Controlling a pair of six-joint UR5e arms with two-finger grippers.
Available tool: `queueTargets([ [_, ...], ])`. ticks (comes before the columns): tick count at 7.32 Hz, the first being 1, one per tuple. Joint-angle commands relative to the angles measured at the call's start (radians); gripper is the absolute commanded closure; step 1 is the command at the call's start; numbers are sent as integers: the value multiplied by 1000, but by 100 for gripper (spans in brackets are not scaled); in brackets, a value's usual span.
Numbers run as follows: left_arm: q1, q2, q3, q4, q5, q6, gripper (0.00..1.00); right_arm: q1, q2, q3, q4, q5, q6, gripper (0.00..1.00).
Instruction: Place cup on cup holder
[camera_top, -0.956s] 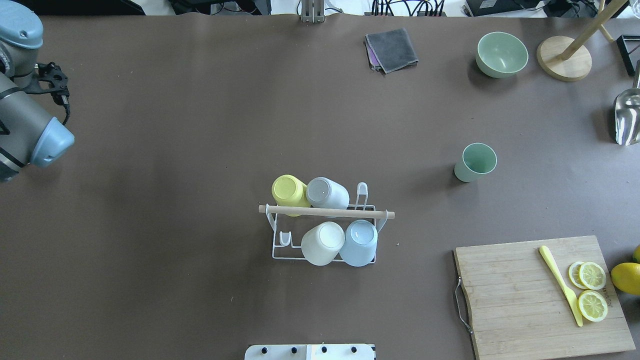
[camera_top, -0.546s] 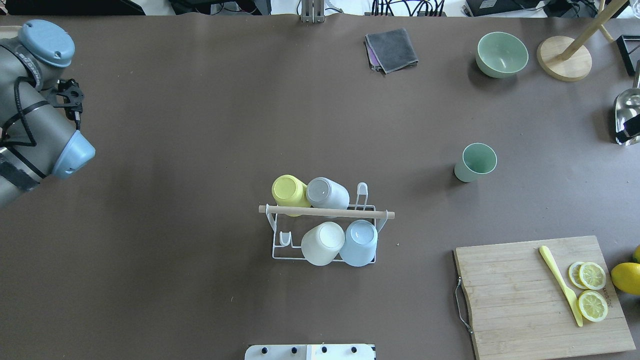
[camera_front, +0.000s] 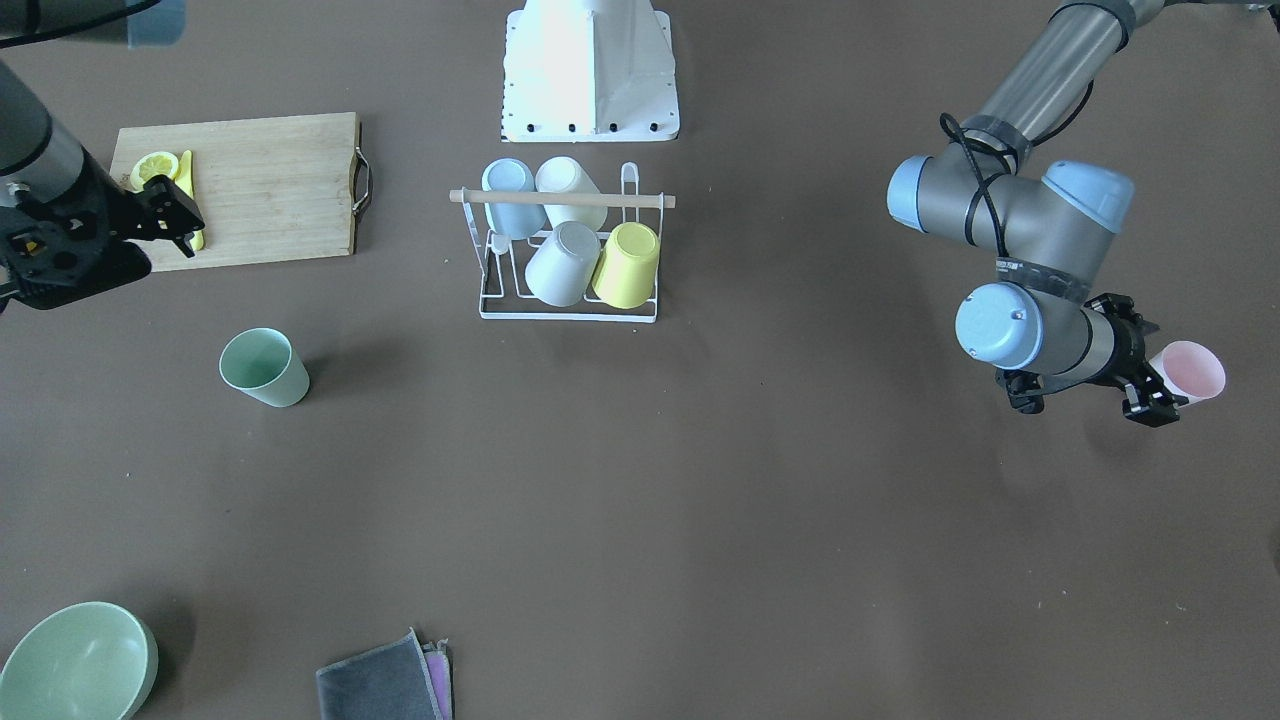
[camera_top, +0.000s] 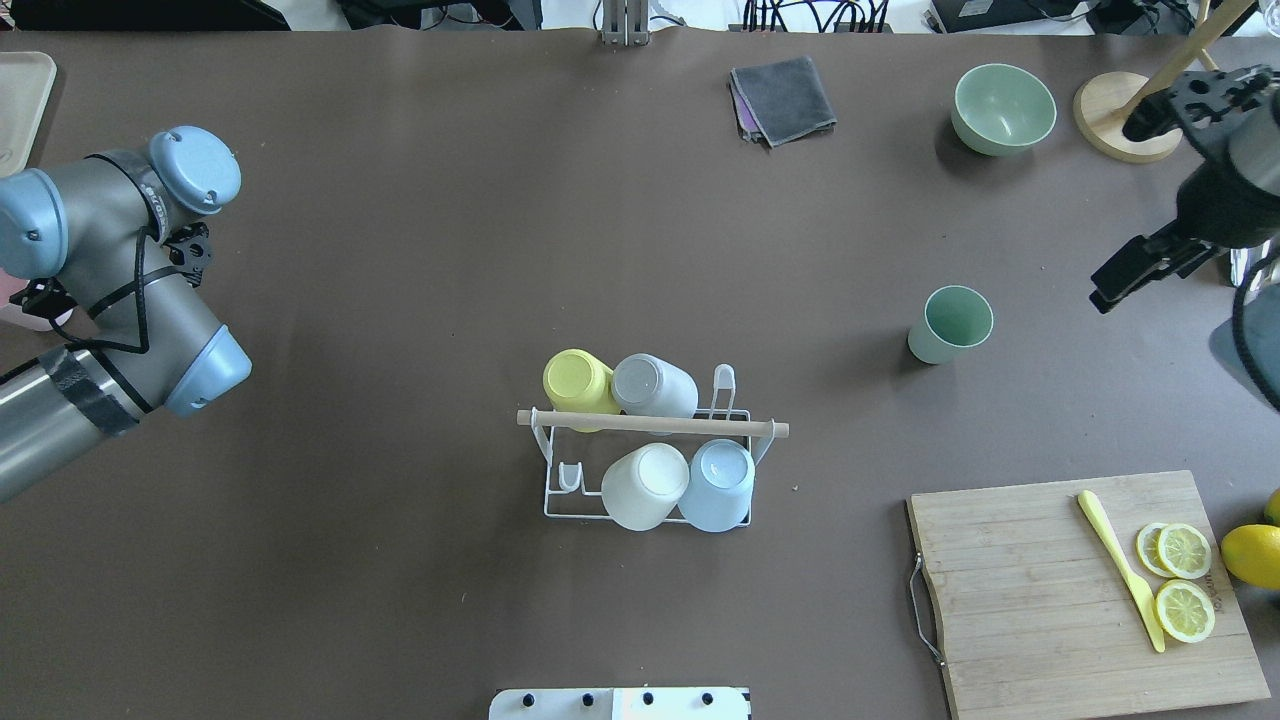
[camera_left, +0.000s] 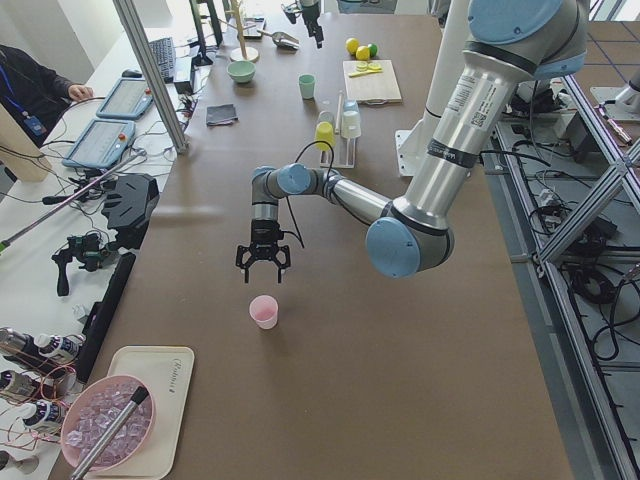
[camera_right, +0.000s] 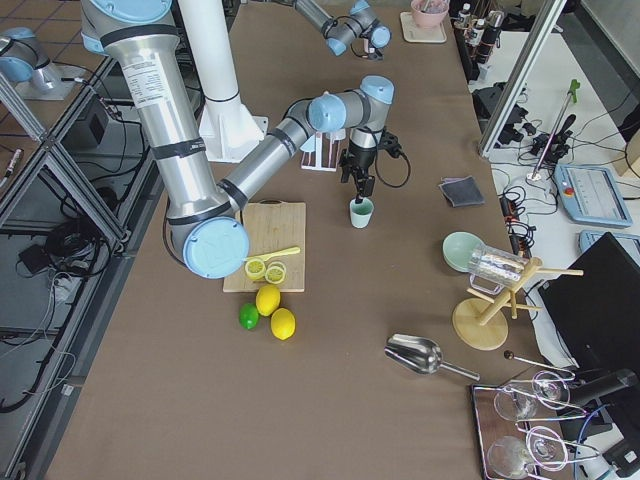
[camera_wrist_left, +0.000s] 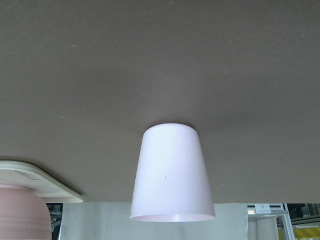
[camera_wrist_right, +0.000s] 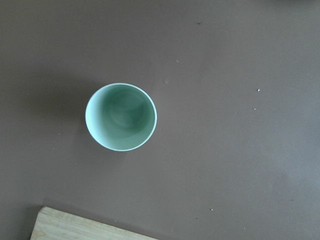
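Note:
The green cup needs to go upside down on the cup holder (camera_front: 570, 308), so the robot's right gripper should next grab the cup around its round body (camera_front: 274, 378).
The white wire cup holder (camera_top: 548, 470) with a wooden rod handle (camera_front: 560, 198) stands mid-table and holds several upside-down cups. A pink cup (camera_front: 1190, 372) stands upright near the table's left end; it shows in the lower middle of the left wrist view (camera_wrist_left: 172, 175). My left gripper (camera_front: 1150, 385) is open and level, pointing at the pink cup just short of it; it also shows in the exterior left view (camera_left: 262, 268). A green cup (camera_top: 951, 323) stands upright on the right. My right gripper (camera_front: 180, 222) is open, high above the green cup (camera_wrist_right: 121, 116).
A wooden cutting board (camera_top: 1030, 590) with lemon slices and a yellow knife lies front right. A green bowl (camera_top: 1003, 108), a grey cloth (camera_top: 785, 98), a wooden stand (camera_top: 1128, 115) and a metal scoop (camera_right: 420, 352) sit at the back. A tray (camera_left: 140, 410) lies at the left end.
My left arm has swung further into the overhead view from the left edge. My right arm has come into view at the upper right, above the green cup.

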Motion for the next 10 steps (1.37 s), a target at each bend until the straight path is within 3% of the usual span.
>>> queueTargets([
  [1, 22, 1, 30, -21, 36, -5, 3, -55, 42, -31, -79, -65, -40, 0],
  [3, 28, 7, 52, -53, 43, -28, 3, -58, 165, -141, -183, -93, -207, 0],
  [4, 30, 10, 74, -96, 43, -30, 3, -52, 243, -254, -199, -87, -229, 0],
  [7, 39, 44, 82, -145, 44, -39, 3, -53, 490, -708, -193, -90, -319, 0],
  [10, 40, 99, 84, -214, 44, -39, 3, -79, 588, -925, -190, -79, -352, 0],
])
